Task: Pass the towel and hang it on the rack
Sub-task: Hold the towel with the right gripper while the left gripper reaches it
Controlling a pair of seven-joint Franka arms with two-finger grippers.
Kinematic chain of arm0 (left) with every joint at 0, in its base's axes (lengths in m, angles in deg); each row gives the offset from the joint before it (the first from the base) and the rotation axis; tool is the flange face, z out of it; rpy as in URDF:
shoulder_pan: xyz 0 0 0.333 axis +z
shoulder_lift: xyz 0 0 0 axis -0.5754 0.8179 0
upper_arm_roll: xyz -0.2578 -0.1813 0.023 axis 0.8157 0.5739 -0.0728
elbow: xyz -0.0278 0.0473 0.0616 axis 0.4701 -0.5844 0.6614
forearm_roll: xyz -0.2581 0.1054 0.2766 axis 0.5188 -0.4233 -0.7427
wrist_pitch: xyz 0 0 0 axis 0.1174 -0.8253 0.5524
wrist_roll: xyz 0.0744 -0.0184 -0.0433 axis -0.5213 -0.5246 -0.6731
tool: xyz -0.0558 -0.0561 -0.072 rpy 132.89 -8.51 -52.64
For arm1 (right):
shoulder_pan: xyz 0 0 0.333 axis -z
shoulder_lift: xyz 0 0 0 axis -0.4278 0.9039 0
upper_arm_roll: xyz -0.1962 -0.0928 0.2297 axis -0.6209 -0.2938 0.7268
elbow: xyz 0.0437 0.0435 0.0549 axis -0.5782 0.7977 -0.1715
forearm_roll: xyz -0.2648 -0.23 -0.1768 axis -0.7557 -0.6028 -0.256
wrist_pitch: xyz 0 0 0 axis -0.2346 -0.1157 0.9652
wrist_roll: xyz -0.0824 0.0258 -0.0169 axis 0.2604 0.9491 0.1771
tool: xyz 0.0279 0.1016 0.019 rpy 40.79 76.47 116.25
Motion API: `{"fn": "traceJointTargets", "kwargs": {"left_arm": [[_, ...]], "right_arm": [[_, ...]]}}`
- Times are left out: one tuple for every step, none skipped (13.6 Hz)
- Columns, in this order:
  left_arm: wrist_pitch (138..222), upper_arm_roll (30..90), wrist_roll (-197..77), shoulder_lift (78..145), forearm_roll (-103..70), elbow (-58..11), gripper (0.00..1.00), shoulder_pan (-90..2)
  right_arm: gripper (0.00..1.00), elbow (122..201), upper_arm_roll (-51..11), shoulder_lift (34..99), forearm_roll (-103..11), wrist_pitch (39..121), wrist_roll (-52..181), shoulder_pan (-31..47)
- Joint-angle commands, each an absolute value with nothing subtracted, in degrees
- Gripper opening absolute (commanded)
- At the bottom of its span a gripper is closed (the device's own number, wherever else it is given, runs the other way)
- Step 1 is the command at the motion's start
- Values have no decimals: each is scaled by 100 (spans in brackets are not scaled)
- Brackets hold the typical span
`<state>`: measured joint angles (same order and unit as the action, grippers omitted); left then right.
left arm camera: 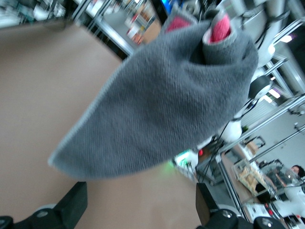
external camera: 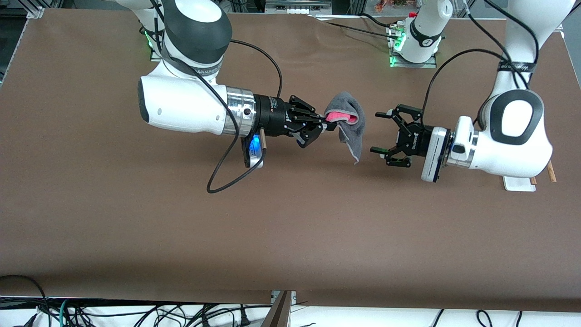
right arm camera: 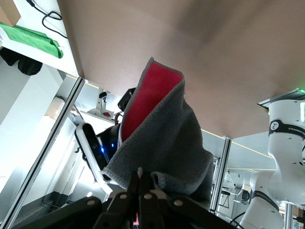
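Observation:
My left gripper grabs the towel by its loose grey edge (external camera: pixel 357 136) next, to hang the towel on the rack (external camera: pixel 517 182).
The towel (external camera: pixel 352 129), dark grey outside with a pink-red fold showing, hangs in the air over the middle of the table. My right gripper (external camera: pixel 329 122) is shut on its edge and holds it sideways. In the right wrist view the shut gripper (right arm camera: pixel 144 183) pinches the towel (right arm camera: pixel 162 138). My left gripper (external camera: pixel 375 131) is open and empty, level with the towel and a short gap from it, pointing at it. In the left wrist view the towel (left arm camera: pixel 162 105) fills the picture ahead of the open gripper (left arm camera: pixel 139 207). The rack (external camera: pixel 517 182) is mostly hidden under the left arm.
Only the rack's white base and a wooden rod tip (external camera: pixel 550 171) show at the left arm's end of the table. A black cable (external camera: pixel 227 177) loops down from the right arm's wrist onto the brown table (external camera: pixel 290 236).

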<state>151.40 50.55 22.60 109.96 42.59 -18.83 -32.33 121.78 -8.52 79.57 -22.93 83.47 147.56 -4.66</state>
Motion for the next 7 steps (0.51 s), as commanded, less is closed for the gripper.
{"fn": "traceJointTargets", "kwargs": {"left_arm": [[15052, 5077, 2999, 11455, 4703, -1698, 100, -3301], [15052, 5086, 3166, 11552, 4887, -1689, 100, -3319], [15061, 5077, 3298, 11614, 4958, -1611, 100, -3328], [15061, 5086, 3413, 11798, 4968, -1323, 100, -3319], [15061, 5095, 3553, 12008, 4994, -1050, 100, -3328], [15061, 5095, 3607, 12106, 5142, -961, 100, -3363], [15061, 5095, 3616, 12142, 5231, -960, 100, -3398]], "right_arm": [[0, 12192, -821, 7898, -2251, 8405, 14836, -447], [0, 12192, -821, 7898, -2251, 8405, 14836, -447], [0, 12192, -821, 7898, -2251, 8405, 14836, -447], [0, 12192, -821, 7898, -2251, 8405, 14836, -447], [0, 12192, -821, 7898, -2251, 8405, 14836, -447], [0, 12192, -830, 7898, -2260, 8405, 14836, -447], [0, 12192, -830, 7898, -2260, 8405, 14836, -447]]}}
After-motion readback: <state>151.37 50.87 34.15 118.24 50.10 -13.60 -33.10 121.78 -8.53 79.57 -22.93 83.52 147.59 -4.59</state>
